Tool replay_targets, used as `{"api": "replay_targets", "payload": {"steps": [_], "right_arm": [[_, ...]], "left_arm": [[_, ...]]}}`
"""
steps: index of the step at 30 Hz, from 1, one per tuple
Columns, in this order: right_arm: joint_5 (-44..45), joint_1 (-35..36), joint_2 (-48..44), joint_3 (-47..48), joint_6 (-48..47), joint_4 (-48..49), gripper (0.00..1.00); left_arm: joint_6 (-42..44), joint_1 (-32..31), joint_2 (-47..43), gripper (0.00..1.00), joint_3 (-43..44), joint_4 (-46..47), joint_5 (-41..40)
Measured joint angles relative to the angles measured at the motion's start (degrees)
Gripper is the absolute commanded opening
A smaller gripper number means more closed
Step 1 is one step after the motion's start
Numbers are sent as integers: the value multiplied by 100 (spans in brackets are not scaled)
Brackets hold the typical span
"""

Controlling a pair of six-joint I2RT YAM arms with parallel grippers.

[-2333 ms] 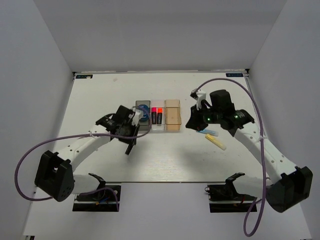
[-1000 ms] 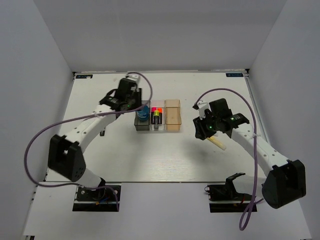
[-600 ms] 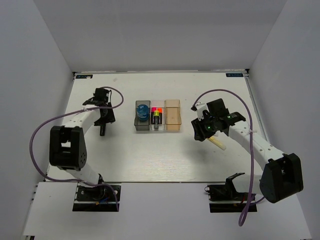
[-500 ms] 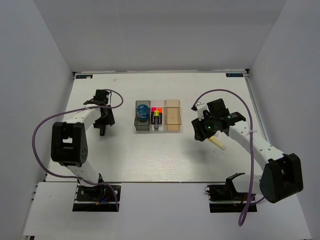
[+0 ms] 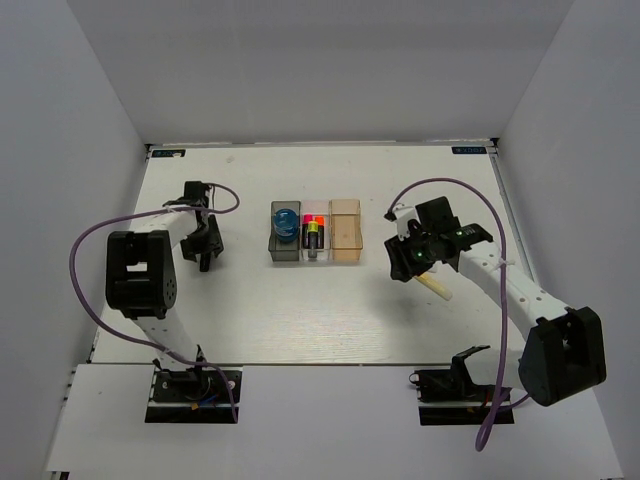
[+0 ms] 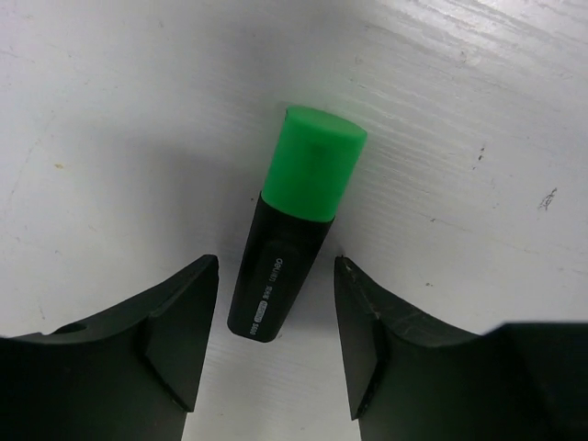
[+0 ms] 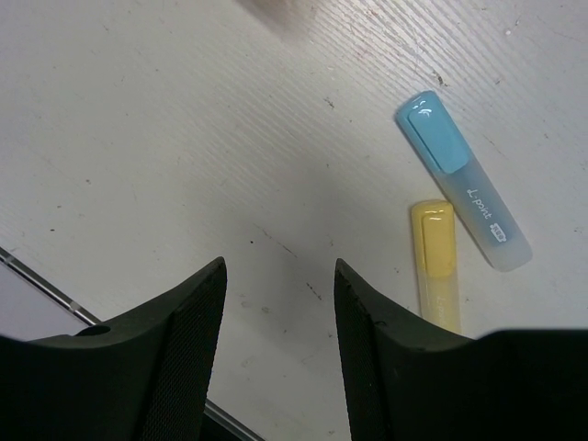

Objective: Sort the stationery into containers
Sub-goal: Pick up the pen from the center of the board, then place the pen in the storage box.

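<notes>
Both fingers straddle the highlighter's black tail near the tabletop, so my left gripper should close on the highlighter.
A black highlighter with a green cap (image 6: 294,225) lies flat on the table at the left. My left gripper (image 6: 274,276) (image 5: 205,255) is open, and the highlighter's black tail lies between its fingertips without touching them. My right gripper (image 7: 279,271) (image 5: 402,265) is open over bare table. A light-blue bar (image 7: 464,184) and a pale-yellow bar (image 7: 436,266) (image 5: 432,285) lie just to its right. In the middle stand the dark grey bin (image 5: 285,252) holding a blue roll (image 5: 285,222), the clear bin (image 5: 322,256) holding highlighters (image 5: 314,233), and the amber bin (image 5: 345,235).
The three bins stand side by side mid-table. White walls close in the table at the back and both sides. Purple cables loop from each arm.
My left arm has swung away from the grey bin to the table's left side and settled over the green highlighter. My right gripper has dropped slightly beside the two bars.
</notes>
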Motion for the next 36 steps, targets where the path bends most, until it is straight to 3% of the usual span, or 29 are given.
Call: {"api": "replay_targets", "payload": {"steps": [2, 6, 7, 9, 12, 14, 15, 16, 17, 18, 22, 24, 26, 36], "right_arm": [[-2, -22, 0, 0, 0, -2, 54], [-24, -50, 0, 0, 0, -2, 54], [-31, -52, 0, 0, 2, -4, 54], [-46, -61, 0, 0, 0, -2, 55], [-66, -83, 0, 2, -2, -9, 80], [-68, -101, 0, 0, -7, -24, 83], [-66, -103, 0, 2, -11, -31, 77], [-63, -103, 0, 2, -26, -37, 61], [-66, -101, 0, 2, -52, -39, 14], [-63, -103, 0, 2, -85, -44, 0], [-55, -125, 0, 2, -57, -44, 0], [-15, -138, 0, 2, -61, -44, 9], [7, -140, 0, 2, -59, -44, 10], [20, -199, 0, 0, -63, -44, 17]], "left_arm": [[22, 85, 15, 60, 4, 55, 109], [70, 192, 46, 23, 2, 149, 308], [96, 201, 46, 9, 2, 155, 330], [107, 223, 46, 0, -2, 170, 374], [83, 232, 13, 0, -37, 205, 501], [0, 214, -66, 0, -105, 249, 654], [-46, 166, -114, 0, -140, 249, 743], [-118, 61, -203, 0, -181, 221, 796], [-195, -76, -323, 0, -225, 214, 901], [-280, -282, -514, 0, -258, 186, 1003], [-570, -1180, -1408, 0, -258, 369, 1340], [-704, -1676, -1735, 0, -197, 490, 1473], [-817, -2072, -1794, 0, -61, 577, 1554], [-1058, -3189, -111, 0, 1659, 706, 1543]]}}
